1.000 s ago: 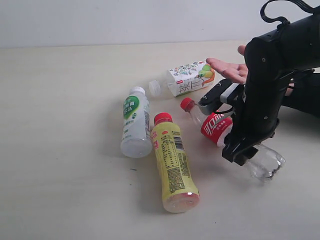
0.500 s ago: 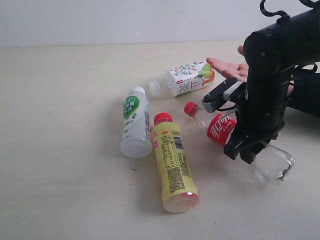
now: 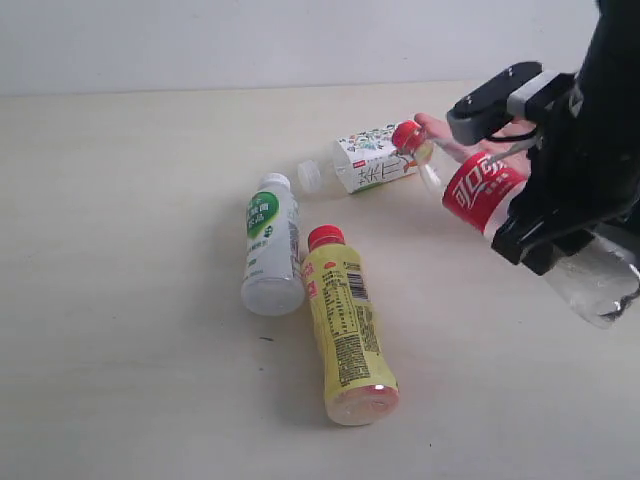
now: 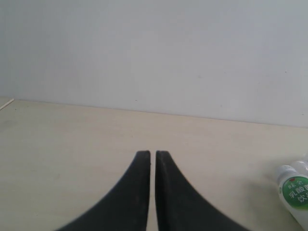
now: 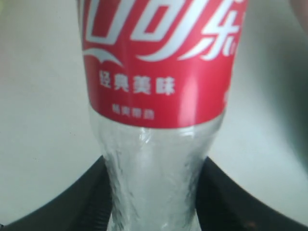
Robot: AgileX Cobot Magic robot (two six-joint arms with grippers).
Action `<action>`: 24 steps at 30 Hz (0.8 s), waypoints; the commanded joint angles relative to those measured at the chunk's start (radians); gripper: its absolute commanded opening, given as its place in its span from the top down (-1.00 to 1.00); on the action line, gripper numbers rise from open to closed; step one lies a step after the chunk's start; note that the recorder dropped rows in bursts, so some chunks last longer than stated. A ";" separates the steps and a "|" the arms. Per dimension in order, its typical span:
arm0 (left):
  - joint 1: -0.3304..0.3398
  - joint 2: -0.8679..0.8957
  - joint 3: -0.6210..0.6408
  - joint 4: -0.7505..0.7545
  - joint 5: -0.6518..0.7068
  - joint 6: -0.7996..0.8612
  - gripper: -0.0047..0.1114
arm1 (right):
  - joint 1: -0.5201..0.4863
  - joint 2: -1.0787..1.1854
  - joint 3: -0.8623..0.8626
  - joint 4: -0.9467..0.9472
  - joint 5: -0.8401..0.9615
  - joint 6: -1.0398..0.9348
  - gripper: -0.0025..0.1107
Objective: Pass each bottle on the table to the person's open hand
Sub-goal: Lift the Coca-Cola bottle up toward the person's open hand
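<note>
The red-label bottle hangs with its lower end (image 3: 600, 300) over the table, short of the hand. The robot's right gripper should keep holding the bottle and move it about 12 cm across, toward the person's hand, and about 1 cm down until it rests on the open palm, and only then let go.
My right gripper (image 3: 540, 238) (image 5: 155, 195) is shut on the clear bottle with red cap and label (image 3: 480, 190) (image 5: 159, 91), holding it tilted above the table (image 3: 120, 200), cap toward the person's hand (image 3: 428, 124). That hand is mostly hidden behind the bottle and arm. Lying on the table are the yellow bottle (image 3: 347, 332), the white bottle with green label (image 3: 270, 245) (image 4: 294, 192) and the squarish floral-label bottle (image 3: 375, 158). My left gripper (image 4: 153, 155) is shut on nothing, high over bare table, and is out of the exterior view.
A pale wall (image 3: 250, 40) rises behind the table's far edge. The black right arm (image 3: 600, 130) fills the upper right of the exterior view.
The right gripper has lifted the red-label bottle off the table and carried it up and back, its cap now by the person's fingertips. The other bottles have not moved.
</note>
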 commanded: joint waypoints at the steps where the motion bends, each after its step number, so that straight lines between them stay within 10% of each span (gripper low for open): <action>1: 0.001 -0.006 0.000 -0.003 -0.003 -0.006 0.81 | 0.003 -0.127 -0.006 0.020 -0.010 0.010 0.96; 9: 0.001 -0.006 0.000 -0.003 -0.003 -0.006 0.81 | -0.009 -0.301 -0.006 -0.224 -0.054 0.211 0.96; 24: 0.001 -0.006 0.000 -0.003 -0.003 -0.006 0.81 | -0.156 0.027 -0.108 -0.054 -0.060 0.140 0.96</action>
